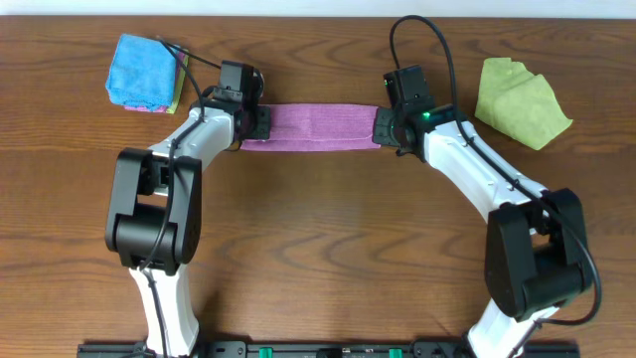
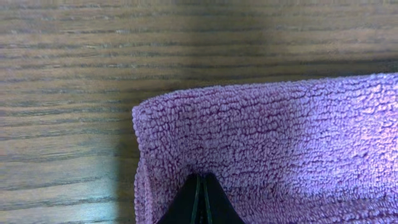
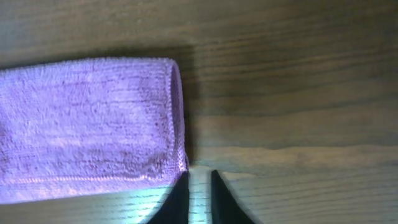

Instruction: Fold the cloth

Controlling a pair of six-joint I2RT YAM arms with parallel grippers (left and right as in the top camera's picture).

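My right gripper grabs the purple cloth at its end corner (image 1: 379, 147) (image 3: 179, 172) next, to fold that end of the cloth over toward my left gripper.
The purple cloth (image 1: 313, 125) lies on the wooden table as a long narrow folded strip between my two grippers. My left gripper (image 1: 256, 124) is at its left end. In the left wrist view that gripper (image 2: 200, 177) has its jaws pressed together, empty, over the cloth (image 2: 280, 137) near its left corner. My right gripper (image 1: 383, 127) is at the strip's right end. In the right wrist view the right gripper (image 3: 200, 175) stands slightly open just off the corner of the cloth (image 3: 87, 124), with bare wood showing in the narrow gap between its fingers.
A bright blue folded cloth (image 1: 142, 72) lies at the back left of the table. A crumpled lime-green cloth (image 1: 520, 99) lies at the back right. Both arm bases stand at the table's front edge.
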